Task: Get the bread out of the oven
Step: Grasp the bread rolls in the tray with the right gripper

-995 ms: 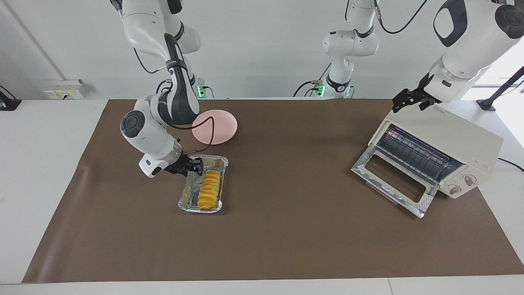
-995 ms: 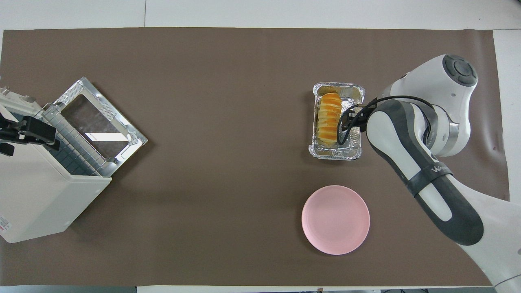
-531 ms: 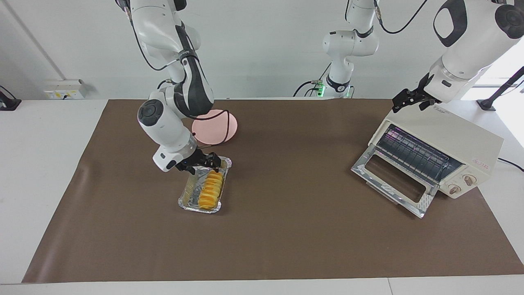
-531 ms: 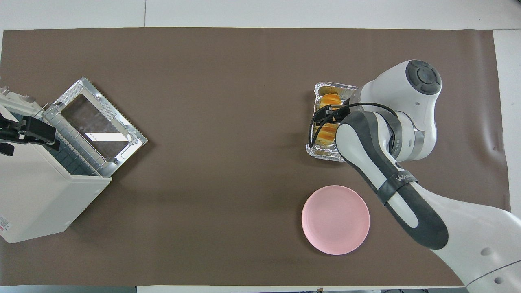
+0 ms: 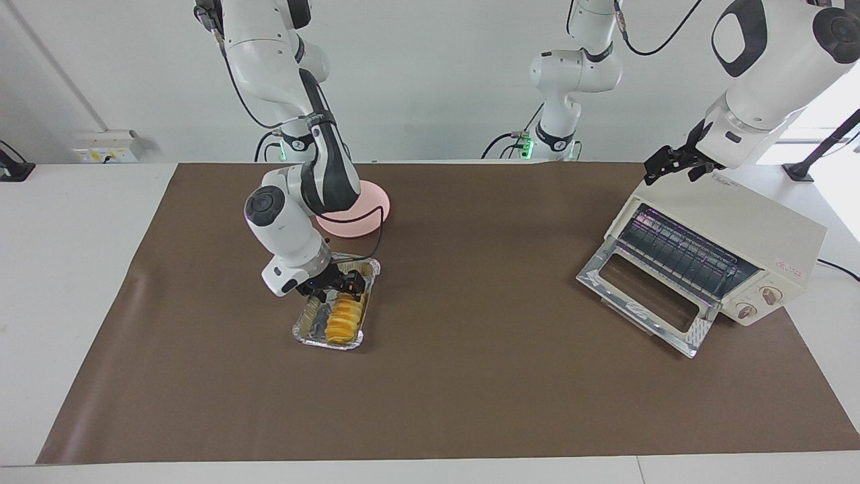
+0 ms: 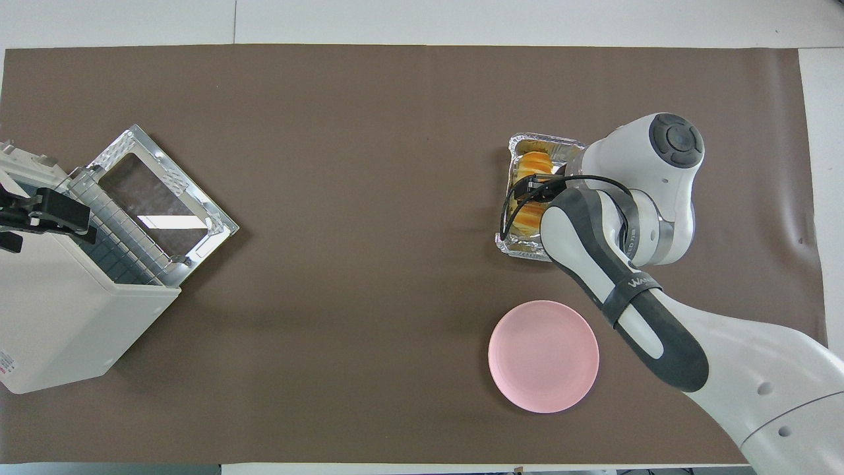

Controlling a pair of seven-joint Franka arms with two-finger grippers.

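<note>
The right gripper grabs the bread's middle next, to get the bread out of the golden loaf's foil tray.
The golden bread lies in a silver foil tray on the brown mat, toward the right arm's end of the table. My right gripper is down over the loaf's end nearer the robots, fingers open on either side of it. In the overhead view the gripper covers the middle of the bread in the tray. The cream oven stands toward the left arm's end, its glass door dropped open and its rack bare. My left gripper waits over the oven's top.
A round pink plate sits nearer the robots than the foil tray, partly hidden by the right arm; it shows whole in the overhead view. The oven and its open door take up the mat's corner.
My right gripper has moved from the tray's rim to over the bread and come down onto it. The tray has turned slightly. The left arm has not moved.
</note>
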